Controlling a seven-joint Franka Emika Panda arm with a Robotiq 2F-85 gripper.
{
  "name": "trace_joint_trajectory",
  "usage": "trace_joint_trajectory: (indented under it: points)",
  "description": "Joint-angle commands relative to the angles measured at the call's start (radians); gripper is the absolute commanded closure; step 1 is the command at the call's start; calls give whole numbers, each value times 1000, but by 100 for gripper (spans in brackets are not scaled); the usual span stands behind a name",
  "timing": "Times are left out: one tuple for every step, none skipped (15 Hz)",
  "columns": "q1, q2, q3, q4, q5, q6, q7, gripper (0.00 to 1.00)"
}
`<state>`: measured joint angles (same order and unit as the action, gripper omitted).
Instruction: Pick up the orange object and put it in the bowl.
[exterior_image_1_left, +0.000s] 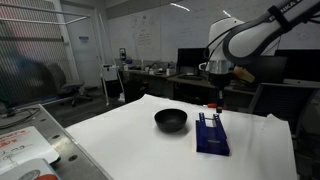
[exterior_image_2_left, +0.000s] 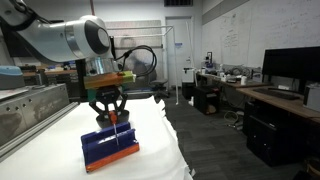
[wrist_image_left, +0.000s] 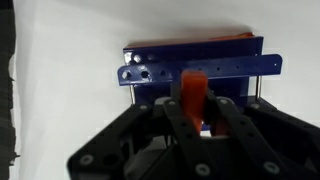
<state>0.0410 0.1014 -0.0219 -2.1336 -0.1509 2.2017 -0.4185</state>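
My fingers are closed around the orange object's upright end (exterior_image_1_left: 212, 106), so the orange object would come away from the dark blue rack (exterior_image_1_left: 211, 136) if I lifted my gripper now.
My gripper (wrist_image_left: 196, 118) is shut on the orange object (wrist_image_left: 193, 88), a thin orange-red piece standing up between the fingers. It hangs just above the dark blue rack (wrist_image_left: 215, 64). In both exterior views the gripper (exterior_image_1_left: 217, 98) (exterior_image_2_left: 110, 112) is over the rack (exterior_image_1_left: 211, 136) (exterior_image_2_left: 108, 150). The black bowl (exterior_image_1_left: 170, 120) sits on the white table beside the rack, apart from the gripper. The bowl does not show in the wrist view.
The white table (exterior_image_1_left: 120, 140) (exterior_image_2_left: 60, 150) carries the rack and the bowl. The rack has an orange strip along one edge (wrist_image_left: 190, 42). Desks with monitors (exterior_image_1_left: 190, 62) stand behind the table, and a metal frame (exterior_image_1_left: 30, 140) runs beside it.
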Motion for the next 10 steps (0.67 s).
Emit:
trace_joint_trajectory:
  points:
    - [-2,-95,19,6,-81,-42,60,87]
    - [1,-119,22,4,-105,-46,85,87]
    - [3,-141,26,8,-130,-64,110,87]
    - [5,-166,31,9,-150,-82,148,86]
    - [5,-187,37,10,-163,-96,180,86]
    - [3,-204,40,11,-156,-98,202,86]
    - [0,-216,39,10,-113,-82,212,86]
    - [-2,-223,31,4,-50,-38,221,86]
    - [-4,-225,24,5,-6,-12,221,86]
    - [-8,-208,16,16,43,11,220,87]
